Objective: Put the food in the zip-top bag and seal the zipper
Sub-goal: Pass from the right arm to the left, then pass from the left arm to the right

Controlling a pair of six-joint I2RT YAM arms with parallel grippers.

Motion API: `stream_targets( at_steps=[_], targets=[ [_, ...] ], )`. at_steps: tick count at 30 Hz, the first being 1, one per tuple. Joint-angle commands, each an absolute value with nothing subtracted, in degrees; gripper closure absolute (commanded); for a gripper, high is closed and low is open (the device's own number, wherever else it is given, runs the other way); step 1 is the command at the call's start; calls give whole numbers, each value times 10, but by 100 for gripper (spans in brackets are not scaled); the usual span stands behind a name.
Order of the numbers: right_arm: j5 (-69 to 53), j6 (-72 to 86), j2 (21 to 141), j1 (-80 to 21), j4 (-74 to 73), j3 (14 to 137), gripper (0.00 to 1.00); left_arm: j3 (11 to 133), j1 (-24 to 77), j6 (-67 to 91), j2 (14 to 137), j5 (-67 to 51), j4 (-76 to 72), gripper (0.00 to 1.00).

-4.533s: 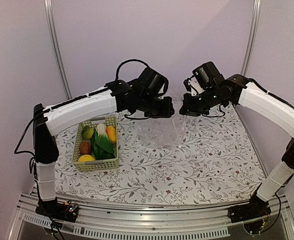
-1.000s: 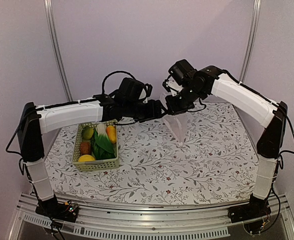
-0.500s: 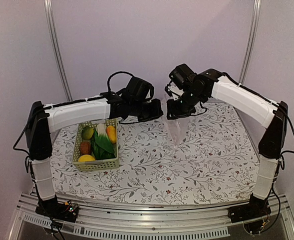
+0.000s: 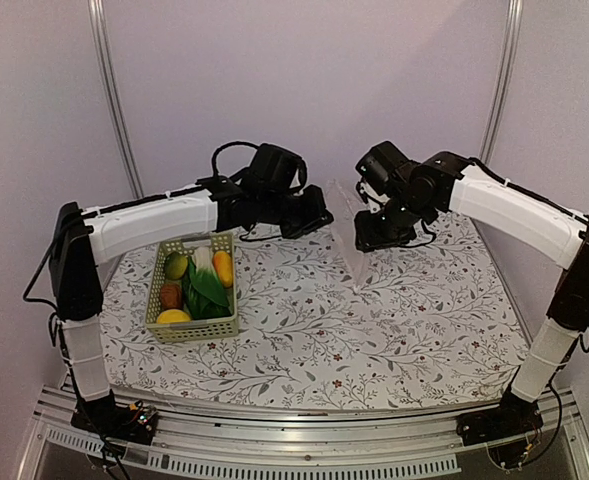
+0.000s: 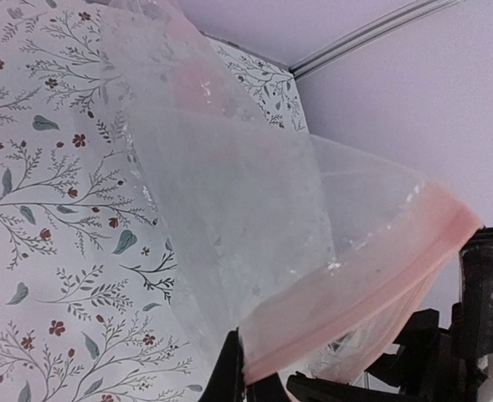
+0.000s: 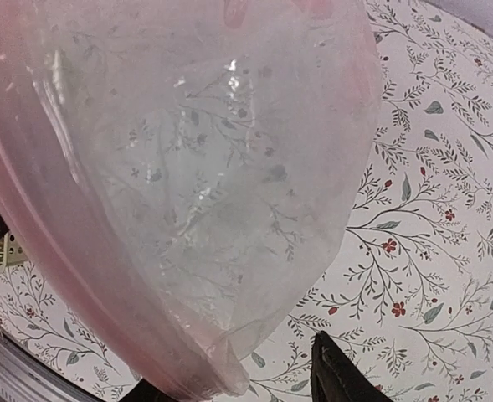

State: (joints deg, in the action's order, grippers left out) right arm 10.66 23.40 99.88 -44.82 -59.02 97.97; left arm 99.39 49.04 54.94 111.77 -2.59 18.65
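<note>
My right gripper pinches the zip-top bag at its pink zipper corner next, leaving the bag's opening open to place the food inside.
The clear zip-top bag hangs above the back of the table between my two grippers. My left gripper is shut on the bag's pale pink zipper, pinching the strip at its lower end between the jaws. In the right wrist view the bag fills the frame with its zipper along the left. My right gripper is open, its fingers standing apart on either side of the bag's lower corner. The food lies in the pale green basket.
The basket stands at the table's left, near the left arm. A flowered cloth covers the table. Metal posts rise at the back corners, with pale walls behind.
My left gripper has shut on the zipper strip. My right gripper has opened at the bag's lower corner, so the bag now hangs from the left gripper.
</note>
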Motion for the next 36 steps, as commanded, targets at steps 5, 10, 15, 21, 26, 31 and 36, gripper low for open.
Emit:
stream_targets(
  at_steps=[5,10,15,21,26,31,36],
  targets=[
    [169,275,955,-474,-563,994,49,1004,475,621,1088,-48,170,100],
    [198,261,951,-485,-563,974,48,996,467,646,1082,-70,148,100],
    [252,236,943,-498,-541,943,49,993,464,657,1077,-82,141,100],
    [287,238,937,-510,-524,910,60,975,461,668,1068,-88,134,100],
    [317,229,908,-509,-480,892,100,966,460,653,1067,-93,140,100],
    [354,167,903,-476,-478,947,100,995,458,595,1085,-144,146,64],
    [372,104,903,-387,-505,1007,100,1055,463,481,1086,-171,199,40]
  ],
)
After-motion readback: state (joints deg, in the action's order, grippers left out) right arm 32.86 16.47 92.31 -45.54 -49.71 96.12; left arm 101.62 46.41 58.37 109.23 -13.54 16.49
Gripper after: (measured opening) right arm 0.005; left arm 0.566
